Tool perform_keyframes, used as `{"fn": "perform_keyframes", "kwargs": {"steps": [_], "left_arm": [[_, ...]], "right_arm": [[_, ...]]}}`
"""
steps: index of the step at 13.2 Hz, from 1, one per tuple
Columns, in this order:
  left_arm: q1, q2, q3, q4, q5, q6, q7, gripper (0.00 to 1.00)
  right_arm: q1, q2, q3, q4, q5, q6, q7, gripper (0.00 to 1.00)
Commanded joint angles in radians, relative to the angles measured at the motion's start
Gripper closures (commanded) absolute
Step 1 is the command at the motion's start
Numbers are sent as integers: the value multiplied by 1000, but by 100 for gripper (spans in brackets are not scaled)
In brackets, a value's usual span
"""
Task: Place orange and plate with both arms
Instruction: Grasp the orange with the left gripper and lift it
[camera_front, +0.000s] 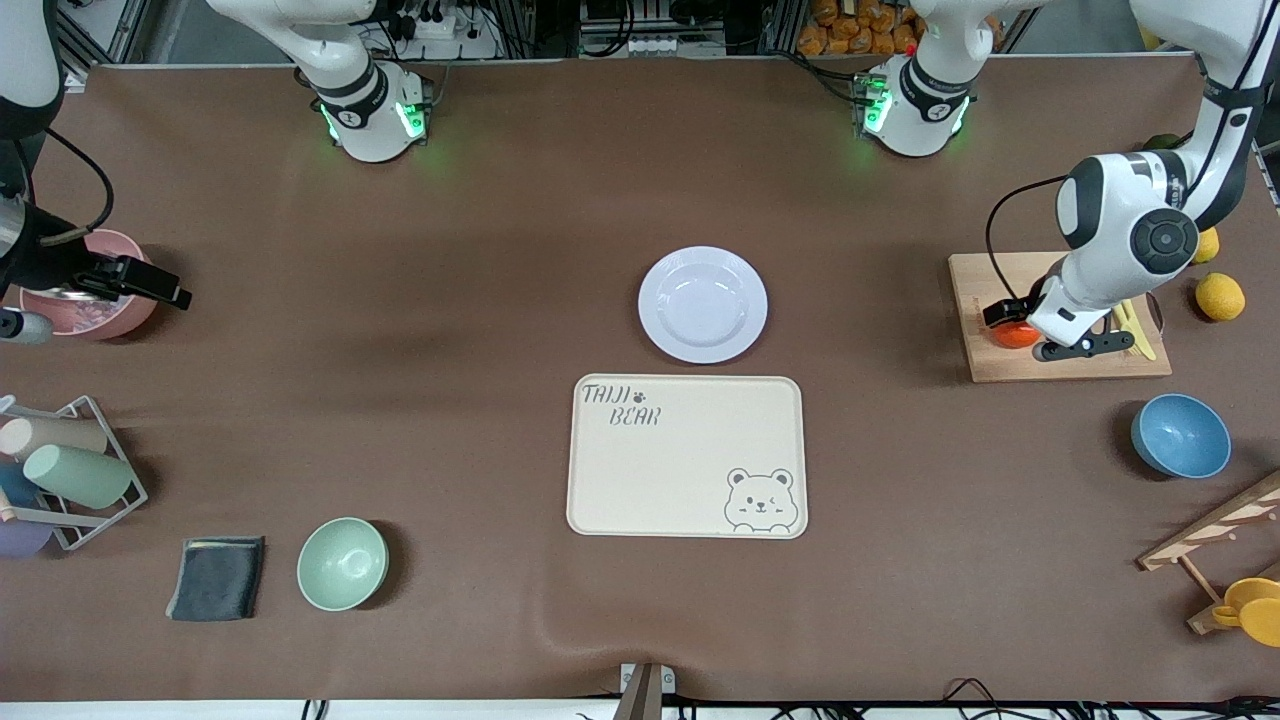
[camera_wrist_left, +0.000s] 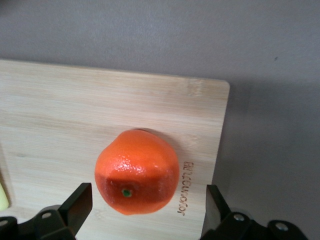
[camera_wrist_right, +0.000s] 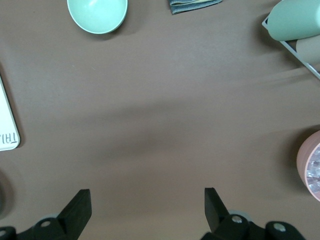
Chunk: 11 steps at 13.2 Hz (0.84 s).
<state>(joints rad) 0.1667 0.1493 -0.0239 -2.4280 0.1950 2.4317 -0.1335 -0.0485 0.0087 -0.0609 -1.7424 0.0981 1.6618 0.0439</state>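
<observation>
I should set the orange (camera_front: 1012, 335) on the empty pale lavender plate (camera_front: 703, 305), so next I should grab it by its round sides with my left gripper.
The orange (camera_front: 1012, 335) sits on a wooden cutting board (camera_front: 980, 290) toward the left arm's end of the table. My left gripper (camera_front: 1030, 333) is low over it and open. In the left wrist view the orange (camera_wrist_left: 136, 172) lies between the two fingers of the left gripper (camera_wrist_left: 147, 195), with a gap on each side. The pale lavender plate (camera_front: 703, 304) lies empty at the table's middle. My right gripper (camera_front: 165, 285) hangs open and empty beside a pink bowl (camera_front: 95, 320). In the right wrist view the right gripper (camera_wrist_right: 147, 197) has only bare table between its fingers.
A cream bear-printed tray (camera_front: 686, 455) lies just nearer the front camera than the plate. Yellow lemons (camera_front: 1220, 296) and a blue bowl (camera_front: 1181, 435) are near the board. A green bowl (camera_front: 342, 563), a grey cloth (camera_front: 217, 577) and a cup rack (camera_front: 70, 470) are toward the right arm's end.
</observation>
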Motion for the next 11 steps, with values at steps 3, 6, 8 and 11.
{"fn": "perform_keyframes", "kwargs": {"steps": [3, 6, 8, 11], "left_arm": [[36, 30, -10, -6, 109, 32, 5, 0], [42, 50, -10, -8, 118, 50, 5, 0], [40, 65, -10, 1, 119, 53, 6, 0], [36, 95, -13, 12, 124, 69, 6, 43]], "right_arm": [[-5, 27, 6, -6, 46, -7, -1, 0], [-4, 45, 6, -8, 75, -13, -1, 0], [-4, 54, 6, -8, 80, -13, -1, 0], [-7, 60, 6, -29, 130, -8, 1, 0]]}}
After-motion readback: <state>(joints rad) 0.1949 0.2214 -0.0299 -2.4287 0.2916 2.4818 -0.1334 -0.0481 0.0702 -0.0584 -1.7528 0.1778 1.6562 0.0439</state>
